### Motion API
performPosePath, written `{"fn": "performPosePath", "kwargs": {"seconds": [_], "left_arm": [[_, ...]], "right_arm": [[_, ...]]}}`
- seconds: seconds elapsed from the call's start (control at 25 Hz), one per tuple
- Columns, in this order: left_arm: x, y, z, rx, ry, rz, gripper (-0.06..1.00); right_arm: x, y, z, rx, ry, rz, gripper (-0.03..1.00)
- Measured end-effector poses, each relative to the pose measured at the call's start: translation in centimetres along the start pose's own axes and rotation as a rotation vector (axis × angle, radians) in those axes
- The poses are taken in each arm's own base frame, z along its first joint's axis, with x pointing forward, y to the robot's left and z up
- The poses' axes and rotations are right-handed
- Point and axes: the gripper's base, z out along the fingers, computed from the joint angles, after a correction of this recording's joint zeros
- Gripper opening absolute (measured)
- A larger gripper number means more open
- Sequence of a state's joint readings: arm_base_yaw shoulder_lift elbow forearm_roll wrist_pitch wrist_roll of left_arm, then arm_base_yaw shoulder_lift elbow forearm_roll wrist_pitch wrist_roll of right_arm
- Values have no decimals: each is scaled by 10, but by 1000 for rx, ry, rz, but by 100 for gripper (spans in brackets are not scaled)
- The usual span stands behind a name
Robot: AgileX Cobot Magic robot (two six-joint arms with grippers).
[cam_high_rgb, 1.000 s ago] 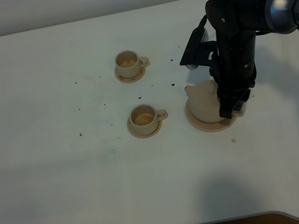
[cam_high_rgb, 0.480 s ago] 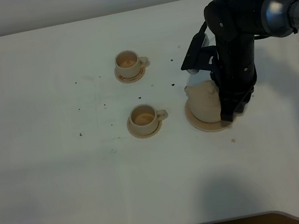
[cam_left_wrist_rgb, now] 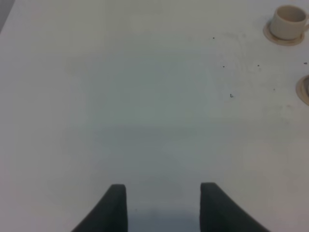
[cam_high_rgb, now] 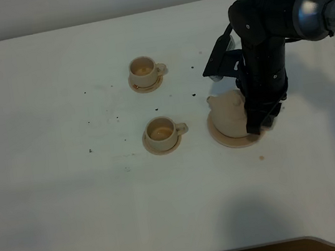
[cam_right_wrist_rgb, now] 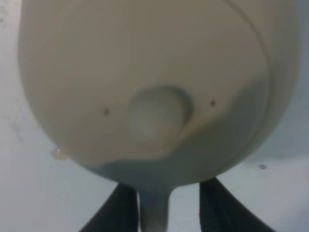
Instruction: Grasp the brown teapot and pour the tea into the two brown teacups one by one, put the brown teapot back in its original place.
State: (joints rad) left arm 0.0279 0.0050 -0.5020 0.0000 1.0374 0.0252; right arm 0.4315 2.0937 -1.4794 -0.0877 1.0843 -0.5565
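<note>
My right gripper is open around the teapot's handle, which stands between my spread fingers in the right wrist view. It should close now. Closing now would hold the teapot.
The brown teapot (cam_high_rgb: 229, 115) stands upright on its wide tan saucer disc (cam_high_rgb: 228, 141), right of the middle of the table. My right gripper (cam_high_rgb: 262, 123) reaches down at the pot's right side. In the right wrist view the teapot (cam_right_wrist_rgb: 145, 72) fills the frame, and its loop handle (cam_right_wrist_rgb: 154, 215) stands between my right gripper's (cam_right_wrist_rgb: 164, 212) spread fingers, with a gap on one side. The two brown teacups sit on small saucers, the far one (cam_high_rgb: 144, 70) and the near one (cam_high_rgb: 161, 131), both with brownish liquid inside. My left gripper (cam_left_wrist_rgb: 163, 208) is open and empty over bare table.
Dark specks dot the white table (cam_high_rgb: 68, 178) around the cups, and a small crumb (cam_high_rgb: 260, 157) lies near the disc. In the left wrist view one cup on its saucer (cam_left_wrist_rgb: 288, 21) and the edge of another saucer (cam_left_wrist_rgb: 304, 89) show far off.
My right gripper has lowered slightly, and the teapot has stayed in place on the saucer disc. The cups and the left arm have not moved.
</note>
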Motion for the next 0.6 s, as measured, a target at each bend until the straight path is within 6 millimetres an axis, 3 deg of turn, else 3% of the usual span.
{"fn": "performPosePath", "kwargs": {"seconds": [0.44, 0.6], "left_arm": [[0, 0, 0, 0, 0, 0, 37], [0, 0, 0, 0, 0, 0, 37]], "right_arm": [[-2, -2, -2, 12, -11, -4, 33], [-2, -2, -2, 13, -10, -5, 27]]}}
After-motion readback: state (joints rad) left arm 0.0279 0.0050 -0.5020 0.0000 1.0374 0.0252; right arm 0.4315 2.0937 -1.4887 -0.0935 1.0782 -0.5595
